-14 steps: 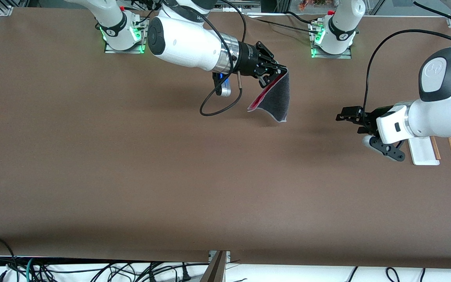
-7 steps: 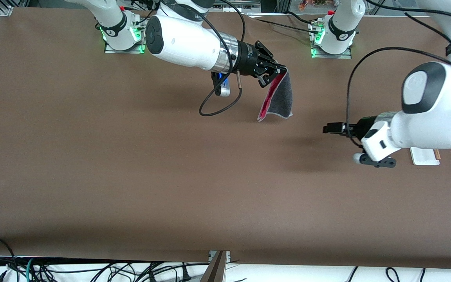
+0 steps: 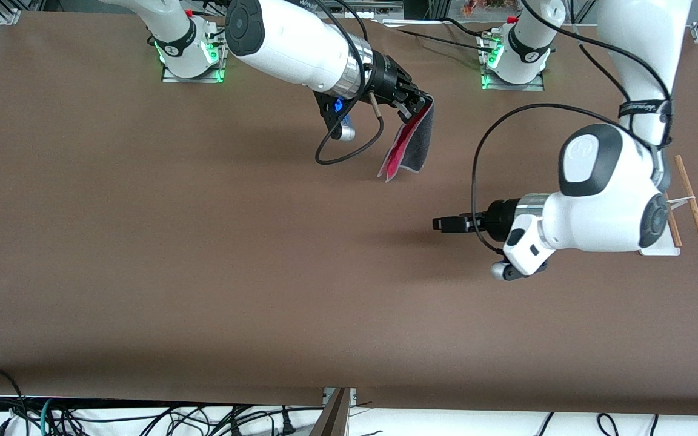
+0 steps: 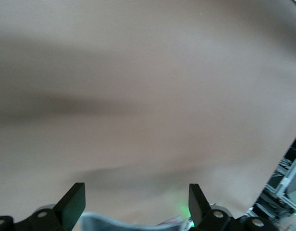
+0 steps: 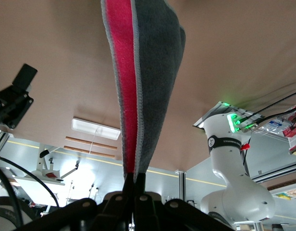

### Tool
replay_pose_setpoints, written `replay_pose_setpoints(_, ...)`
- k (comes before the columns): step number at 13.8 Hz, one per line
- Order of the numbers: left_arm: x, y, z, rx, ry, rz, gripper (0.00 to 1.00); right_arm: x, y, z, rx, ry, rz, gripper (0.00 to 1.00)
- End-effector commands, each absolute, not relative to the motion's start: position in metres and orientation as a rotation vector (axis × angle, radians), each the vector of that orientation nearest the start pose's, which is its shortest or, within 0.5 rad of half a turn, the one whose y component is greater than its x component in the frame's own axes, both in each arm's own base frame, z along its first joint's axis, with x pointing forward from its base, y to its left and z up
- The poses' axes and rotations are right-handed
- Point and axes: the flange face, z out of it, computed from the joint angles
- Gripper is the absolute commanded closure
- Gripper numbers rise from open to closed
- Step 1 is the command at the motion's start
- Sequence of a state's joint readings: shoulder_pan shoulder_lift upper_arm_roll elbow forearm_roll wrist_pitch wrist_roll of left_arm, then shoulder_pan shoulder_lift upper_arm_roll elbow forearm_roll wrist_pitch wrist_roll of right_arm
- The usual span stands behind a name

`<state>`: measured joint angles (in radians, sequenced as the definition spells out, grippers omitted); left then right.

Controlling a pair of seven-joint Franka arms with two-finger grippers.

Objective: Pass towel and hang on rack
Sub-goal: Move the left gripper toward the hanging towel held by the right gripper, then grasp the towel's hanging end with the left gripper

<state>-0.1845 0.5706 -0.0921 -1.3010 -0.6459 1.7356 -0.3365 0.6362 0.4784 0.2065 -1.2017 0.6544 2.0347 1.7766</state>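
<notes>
The left gripper needs to grab the towel next by its pale-hemmed free edge [image 3: 406, 168], so that it can hang the towel on the rack [image 3: 686, 195].
My right gripper [image 3: 426, 106] is shut on the top edge of the towel [image 3: 408, 145]. The towel hangs folded above the table's middle, pink-red face and dark grey face both showing. In the right wrist view the towel [image 5: 143, 72] hangs from the shut right gripper [image 5: 136, 182]. My left gripper [image 3: 443, 224] is open and empty over bare table, apart from the towel and toward the left arm's end. Its fingers [image 4: 73, 203] stand wide apart in the left wrist view, with blurred table and a bit of cloth between them. The rack [image 3: 686, 195] stands at the left arm's end, partly hidden by the left arm.
A black cable [image 3: 349, 151] loops under the right wrist. The right wrist view shows the rack's white base [image 5: 96, 129] and the left gripper [image 5: 17, 92] farther off. The arm bases [image 3: 191, 48] stand along the table's edge farthest from the front camera.
The left arm has swung from beside the rack toward the table's middle, uncovering the rack's rods. The right gripper has shifted slightly toward its base, and the towel has swung and folded narrower.
</notes>
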Motion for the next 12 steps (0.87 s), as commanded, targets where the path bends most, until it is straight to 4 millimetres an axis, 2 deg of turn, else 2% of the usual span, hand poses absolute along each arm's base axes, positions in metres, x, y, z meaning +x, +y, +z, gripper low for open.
replay_pose_setpoints(1,0.669,-0.257,0.422,2.417,0.274,-0.471,0.16,0.486,0.545,0.570,-2.132,1.340,0.772,1.00)
replay_pose_setpoints(2,0.658,-0.273,0.422,2.405,0.241,-0.539,0.23,0.485,0.546,0.569,-2.143,1.337,0.775,1.00)
replay_pose_setpoints(3,0.648,-0.277,0.419,2.405,0.197,-0.614,0.23,0.484,0.546,0.568,-2.153,1.337,0.772,1.00)
replay_pose_setpoints(5,0.634,-0.277,0.410,2.409,0.144,-0.746,0.25,0.482,0.547,0.568,-2.170,1.333,0.765,1.00)
replay_pose_setpoints(6,0.629,-0.280,0.401,2.407,0.146,-0.780,0.33,0.481,0.547,0.567,-2.174,1.334,0.766,1.00)
replay_pose_setpoints(7,0.627,-0.281,0.401,2.408,0.142,-0.790,0.34,0.479,0.549,0.567,-2.176,1.331,0.767,1.00)
replay_pose_setpoints(9,0.630,-0.268,0.399,2.410,0.155,-0.803,0.44,0.476,0.552,0.567,-2.184,1.327,0.767,1.00)
replay_pose_setpoints(10,0.630,-0.267,0.397,2.408,0.145,-0.804,0.56,0.475,0.553,0.566,-2.192,1.322,0.758,1.00)
replay_pose_setpoints(11,0.626,-0.274,0.386,2.408,0.136,-0.829,0.70,0.471,0.556,0.566,-2.201,1.316,0.756,1.00)
replay_pose_setpoints(12,0.619,-0.290,0.383,2.410,0.119,-0.849,0.76,0.470,0.557,0.566,-2.204,1.312,0.754,1.00)
